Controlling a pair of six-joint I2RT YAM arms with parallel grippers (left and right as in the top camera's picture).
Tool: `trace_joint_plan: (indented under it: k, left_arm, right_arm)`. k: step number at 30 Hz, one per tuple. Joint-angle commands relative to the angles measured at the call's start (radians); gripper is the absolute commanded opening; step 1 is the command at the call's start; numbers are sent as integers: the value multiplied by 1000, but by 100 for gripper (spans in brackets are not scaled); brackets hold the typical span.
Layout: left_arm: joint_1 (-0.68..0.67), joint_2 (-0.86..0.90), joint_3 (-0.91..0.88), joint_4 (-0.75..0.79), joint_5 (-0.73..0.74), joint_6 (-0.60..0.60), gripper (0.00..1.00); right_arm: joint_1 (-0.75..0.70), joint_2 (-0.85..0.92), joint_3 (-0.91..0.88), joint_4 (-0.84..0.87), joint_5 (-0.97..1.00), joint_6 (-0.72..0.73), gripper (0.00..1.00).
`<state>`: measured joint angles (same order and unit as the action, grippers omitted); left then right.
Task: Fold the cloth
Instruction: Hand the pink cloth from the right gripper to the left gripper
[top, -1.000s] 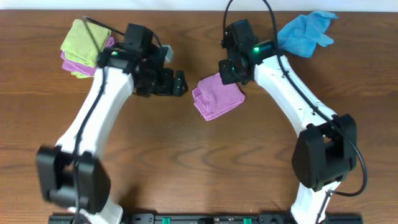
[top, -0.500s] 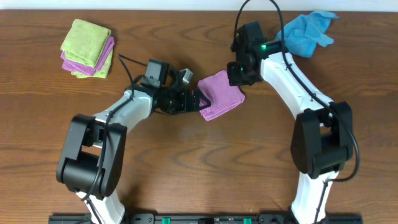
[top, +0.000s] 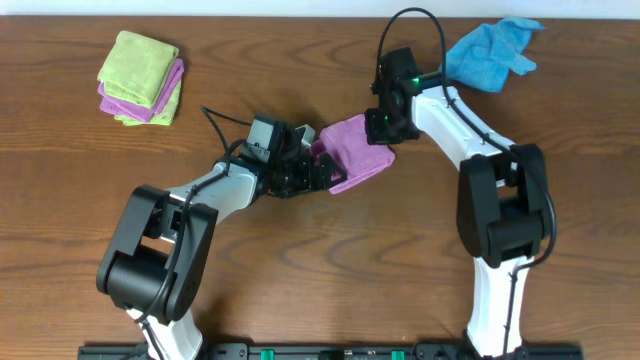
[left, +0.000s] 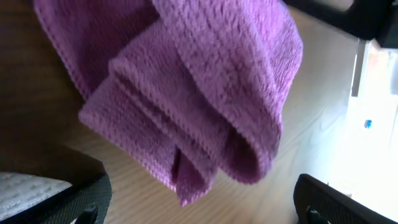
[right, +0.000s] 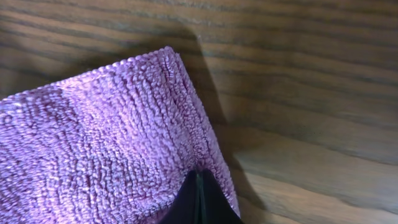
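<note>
The purple cloth needs to be laid folded on the stack, so my left gripper should next grip its folded layers together at the cloth's edge opposite my right gripper.
A folded purple cloth (top: 355, 150) lies at the table's centre, its right side flat on the wood. My right gripper (top: 383, 130) is shut at its right edge; in the right wrist view the closed fingers (right: 200, 202) are on top of the cloth (right: 106, 137). My left gripper (top: 322, 168) is open at the cloth's left edge. In the left wrist view the folded layers (left: 205, 93) hang just ahead of the spread fingers (left: 199, 208), not between them.
A stack of folded green and purple cloths (top: 140, 78) lies at the far left. A crumpled blue cloth (top: 488, 52) lies at the far right. The table is dark wood.
My left arm has swung down to the purple cloth's left edge. My right gripper has come down to the cloth's right edge, and the cloth has stayed in place.
</note>
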<state>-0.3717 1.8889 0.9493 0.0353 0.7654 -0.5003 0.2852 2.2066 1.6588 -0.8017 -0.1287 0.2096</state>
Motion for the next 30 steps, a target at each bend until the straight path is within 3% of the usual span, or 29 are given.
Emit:
trace_joint_plan:
  k: [1,12,14,15,18,20,21,30]
  left_arm:
    - [-3,2,-25,25,-45,-48,95]
    - [-26,4,-31,27,-84,-110,96]
    - [-31,4,-31,14,-95,-110,100]
    - [-31,4,-31,3,-97,-110,90]
    - [-31,4,-31,-46,-109,-110,36]
    - [-31,4,-31,-71,-123,-114,11]
    - [-31,4,-31,-74,-124,-114,6]
    - [3,-16,1,16,-87,-131,6]
  right_arm:
    - [8,28,-4,1,-56,21,1]
    - [58,31,-4,-11,-130,29,1]
    - [57,31,-4,-11,-130,29,1]
    - [55,31,-4,-11,-130,29,1]
    - [42,30,-4,-13,-130,29,1]
    - [29,30,-4,-15,-130,29,1]
    - [23,30,-2,-20,-130,29,1]
    - [-47,-31,89,-174,-81,-30,1]
